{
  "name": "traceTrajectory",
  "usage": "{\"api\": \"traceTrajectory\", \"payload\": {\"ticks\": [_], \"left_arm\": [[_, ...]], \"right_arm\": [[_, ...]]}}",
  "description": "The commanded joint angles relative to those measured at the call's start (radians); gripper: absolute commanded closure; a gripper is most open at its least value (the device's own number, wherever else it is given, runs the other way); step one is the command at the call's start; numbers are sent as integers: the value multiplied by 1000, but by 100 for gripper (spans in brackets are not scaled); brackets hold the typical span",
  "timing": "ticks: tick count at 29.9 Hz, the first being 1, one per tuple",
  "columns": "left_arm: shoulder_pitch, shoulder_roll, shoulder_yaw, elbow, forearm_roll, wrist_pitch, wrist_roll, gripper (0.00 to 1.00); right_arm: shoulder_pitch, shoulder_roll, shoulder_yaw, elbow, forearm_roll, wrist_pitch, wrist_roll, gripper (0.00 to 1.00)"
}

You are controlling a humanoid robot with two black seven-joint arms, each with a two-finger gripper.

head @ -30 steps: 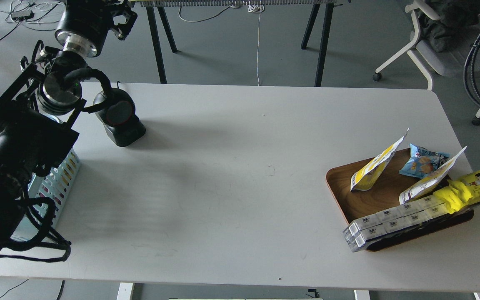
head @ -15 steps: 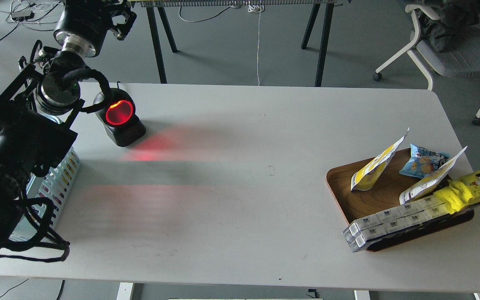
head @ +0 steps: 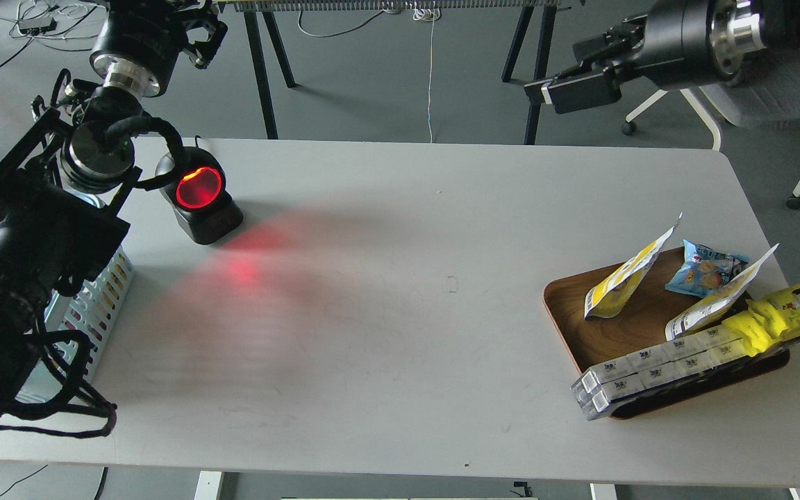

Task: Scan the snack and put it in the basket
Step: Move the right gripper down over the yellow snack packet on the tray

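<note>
My right gripper grips the yellow and white pouch by its sealed top corner [head: 669, 232] next, to present the snack to the scanner [head: 198, 193].
Two yellow and white snack pouches stand in a brown wooden tray [head: 573, 326] at the right: one on the left [head: 615, 281], one further right [head: 716, 298]. The light blue basket [head: 105, 292] sits at the table's left edge, mostly hidden behind my left arm. My left gripper [head: 200, 31] is high at the top left, dark and partly cut off. My right gripper [head: 570, 73] hangs above the table's far edge at the top right, fingers apart and empty, far from the pouches.
A black barcode scanner [head: 200, 201] stands at the far left with its window glowing red and casting red light on the table. The tray also holds a small blue packet [head: 702, 267], a long yellow cartoon pack [head: 785, 312] and clear boxed packs [head: 650, 371]. A chair stands at the back right.
My right arm has come into view at the top right. The scanner lit up red a second ago and stays lit. My left arm and the tray's contents have not moved.
</note>
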Motion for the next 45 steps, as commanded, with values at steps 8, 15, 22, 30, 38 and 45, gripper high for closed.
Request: {"api": "traceTrajectory", "payload": {"ticks": [8, 15, 22, 30, 38, 45], "left_arm": [[2, 0, 0, 3, 3, -2, -5, 0], [0, 1, 0, 5, 3, -2, -5, 0], [2, 3, 0, 6, 3, -2, -5, 0], [2, 15, 0, 8, 3, -3, -5, 0], [2, 18, 0, 8, 4, -3, -5, 0], [2, 27, 0, 8, 4, -3, -5, 0]], "right_arm": [[50, 12, -88, 120, -215, -19, 0, 1], [45, 54, -152, 120, -326, -121, 0, 2], [39, 68, -242, 120, -410, -124, 0, 3], [39, -30, -325, 190, -443, -125, 0, 5], [33, -63, -345, 201, -457, -125, 0, 5], [32, -83, -364, 201, -489, -125, 0, 6]]}}
